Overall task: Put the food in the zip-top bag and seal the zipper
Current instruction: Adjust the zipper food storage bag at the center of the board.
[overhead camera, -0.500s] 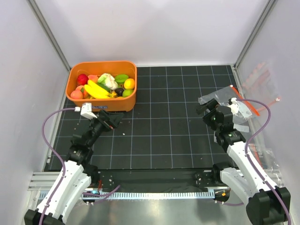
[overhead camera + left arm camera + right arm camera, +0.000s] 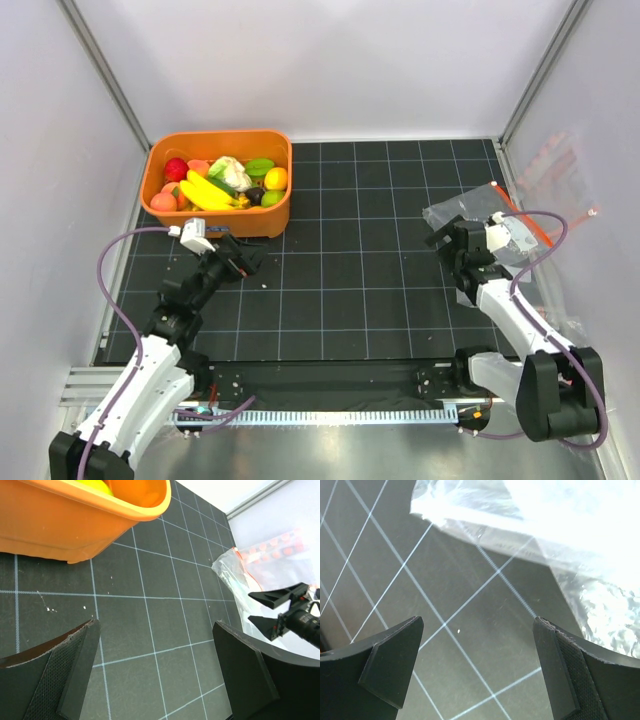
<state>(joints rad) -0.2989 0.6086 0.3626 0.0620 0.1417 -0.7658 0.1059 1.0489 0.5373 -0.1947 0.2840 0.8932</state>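
Next, my right gripper grabs the zip-top bag by its near corner (image 2: 431, 216), away from the red-orange zipper (image 2: 505, 196), and brings it over with its opening free for food.
The food (image 2: 215, 180), a yellow banana (image 2: 205, 192), a white cauliflower (image 2: 232, 172), a red apple (image 2: 176, 168) and other toy pieces, lies in an orange bin (image 2: 262, 215) at the back left. The crinkly clear zip-top bag (image 2: 468, 208) lies at the right, its red-orange zipper (image 2: 505, 196) along the far edge. My left gripper (image 2: 245, 262) hovers open over the mat just in front of the bin (image 2: 75, 525), nothing between its fingers. My right gripper (image 2: 445, 236) stands open at the bag's near-left corner (image 2: 470, 510), over bare mat.
A black gridded mat (image 2: 350, 280) covers the table. White walls with metal posts close in on left, back and right. More clear plastic (image 2: 572, 326) lies by the right wall behind the right arm. In the left wrist view the right gripper (image 2: 280, 610) shows beside the bag (image 2: 231, 572).
The right arm has folded lower and swung its elbow in, with its gripper staying at the bag's corner. The left gripper has barely moved. Both stay open.
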